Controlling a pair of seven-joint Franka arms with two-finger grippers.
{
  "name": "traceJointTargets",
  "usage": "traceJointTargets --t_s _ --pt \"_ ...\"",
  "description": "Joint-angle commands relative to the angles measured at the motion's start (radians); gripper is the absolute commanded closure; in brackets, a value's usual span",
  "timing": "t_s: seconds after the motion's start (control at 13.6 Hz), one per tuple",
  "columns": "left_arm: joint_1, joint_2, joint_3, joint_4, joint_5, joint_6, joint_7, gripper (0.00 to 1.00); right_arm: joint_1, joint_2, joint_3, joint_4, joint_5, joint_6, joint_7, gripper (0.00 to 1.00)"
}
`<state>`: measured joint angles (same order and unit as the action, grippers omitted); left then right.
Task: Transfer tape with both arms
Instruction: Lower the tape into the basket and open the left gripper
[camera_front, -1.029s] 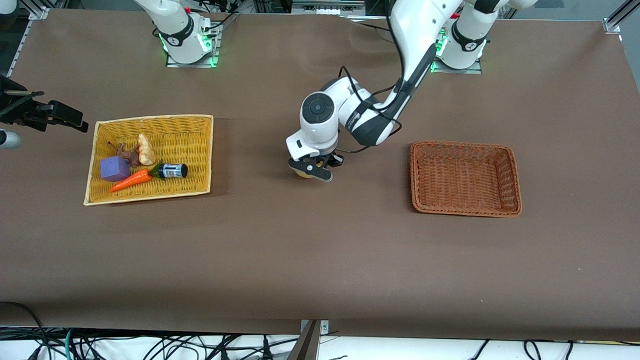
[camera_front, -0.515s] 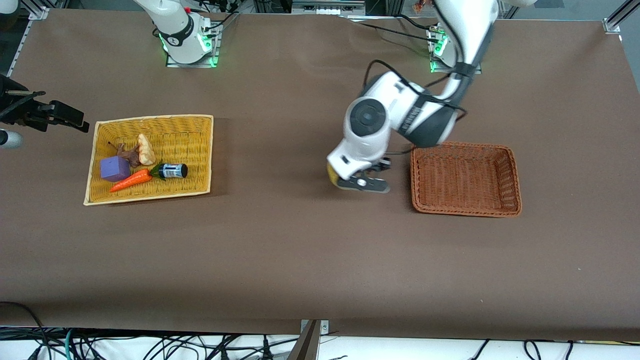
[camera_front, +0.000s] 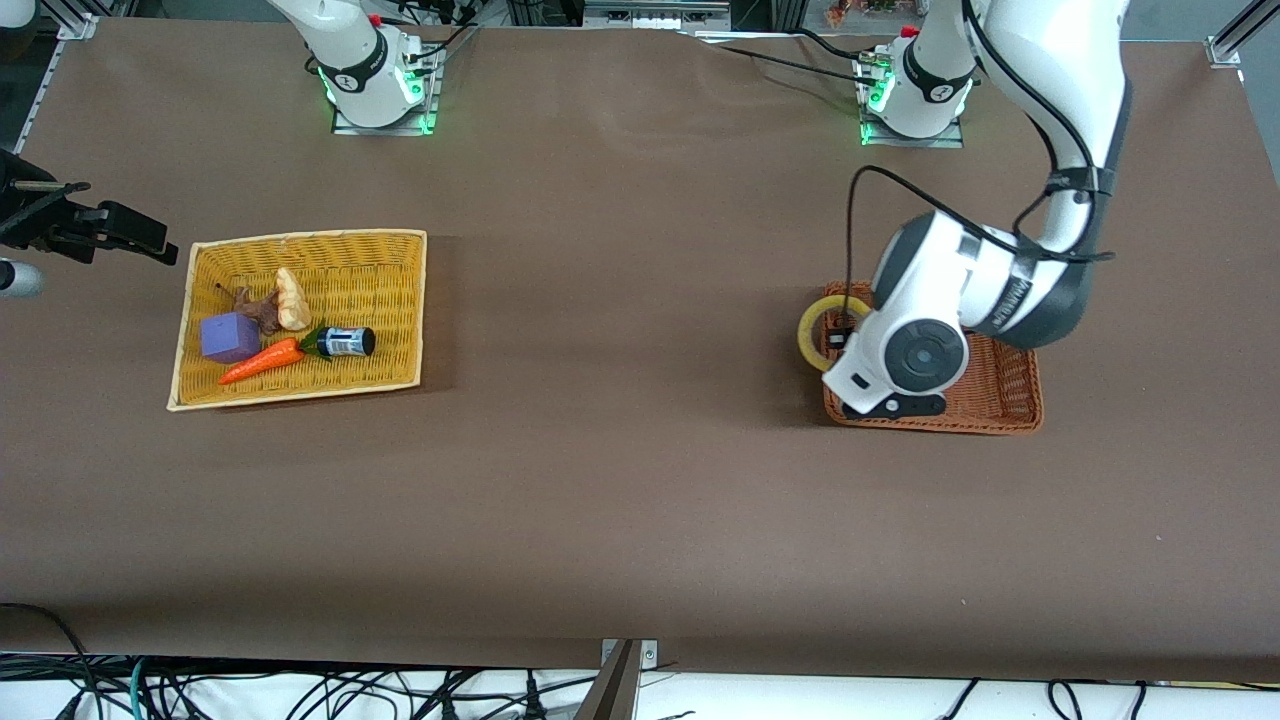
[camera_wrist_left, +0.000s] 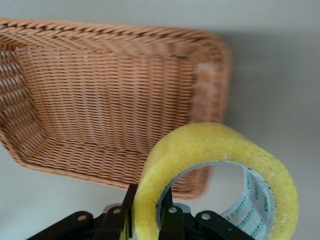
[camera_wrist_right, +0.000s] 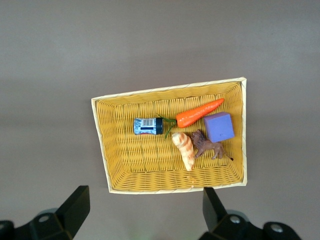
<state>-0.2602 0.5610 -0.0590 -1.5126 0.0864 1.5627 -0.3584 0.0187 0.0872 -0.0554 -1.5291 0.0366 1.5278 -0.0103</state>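
The yellow tape is hanging above and across the brown basket's rim, so I need to keep holding the tape with my left gripper. I should move it about 12 cm across, over the inside of the basket, and lower it about 8 cm before I let go.
The tape, a yellowish ring-shaped roll, is held flat in my left gripper, its hole facing up, over the rim of the brown wicker basket on the side toward the table's middle. In the left wrist view the left gripper is shut on the tape's wall, one finger outside and one inside the ring, with the brown basket below. My right gripper is open and empty, high over the yellow basket.
The yellow basket near the right arm's end holds a small dark bottle, a carrot, a purple cube and two small toys. The brown basket shows nothing inside it. The black device at the front view's left edge is my right gripper.
My left arm has carried the tape from over the table's middle toward the left arm's end, to the brown basket's rim. The right arm has not moved.
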Motion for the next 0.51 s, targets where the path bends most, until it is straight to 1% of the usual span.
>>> traceJointTargets --t_s 0.0,0.07,0.29,0.44 --pt "0.091 -0.009 -0.019 -0.041 0.067 -0.007 0.114 1.0 0.001 0.009 -0.003 0.021 0.005 -0.006 -0.007 0.0" --pt "0.108 0.0 -0.018 -0.069 0.067 0.002 0.171 1.0 0.001 0.009 -0.003 0.021 0.003 -0.006 -0.007 0.0" --pt "0.188 0.071 -0.019 -0.069 0.067 0.019 0.312 1.0 0.001 0.011 -0.001 0.027 0.005 -0.005 -0.007 0.0" --pt "0.196 0.088 -0.019 -0.069 0.067 0.043 0.352 1.0 0.001 0.011 -0.001 0.027 0.003 -0.005 -0.007 0.0"
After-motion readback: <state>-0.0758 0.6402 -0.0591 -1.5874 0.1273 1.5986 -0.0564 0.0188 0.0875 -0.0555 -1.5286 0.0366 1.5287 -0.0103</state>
